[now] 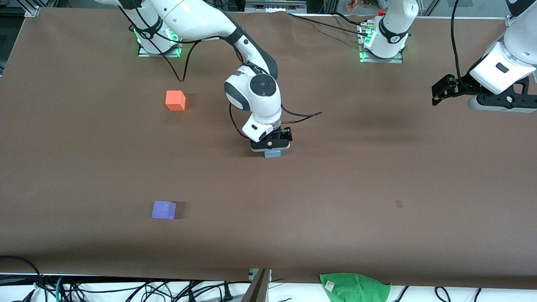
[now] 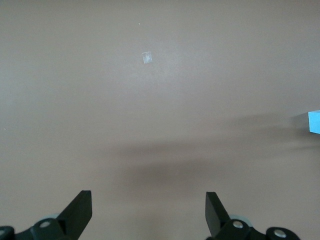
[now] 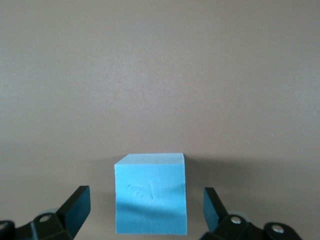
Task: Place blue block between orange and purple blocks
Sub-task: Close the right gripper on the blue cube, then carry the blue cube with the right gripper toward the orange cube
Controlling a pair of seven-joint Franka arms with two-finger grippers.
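My right gripper should lower about 4 cm first and only then close on the blue block, since its fingers stop short of the block's sides in the right wrist view.
The blue block point(image 1: 272, 154) rests on the brown table near its middle. My right gripper point(image 1: 272, 148) is low over it and open. In the right wrist view the block point(image 3: 151, 195) sits between the two fingers point(image 3: 77, 205) with a gap on each side of my right gripper point(image 3: 145, 196). The orange block point(image 1: 175, 100) lies toward the right arm's end, farther from the front camera. The purple block point(image 1: 163, 209) lies nearer to the camera. My left gripper point(image 1: 437, 94) waits, open and empty point(image 2: 148, 199), above the left arm's end. The blue block's edge shows in its view point(image 2: 314, 121).
A green cloth point(image 1: 354, 287) lies off the table's near edge. A small pale mark point(image 1: 399, 204) is on the table, also seen in the left wrist view point(image 2: 147, 57). Cables trail by the arm bases and below the near edge.
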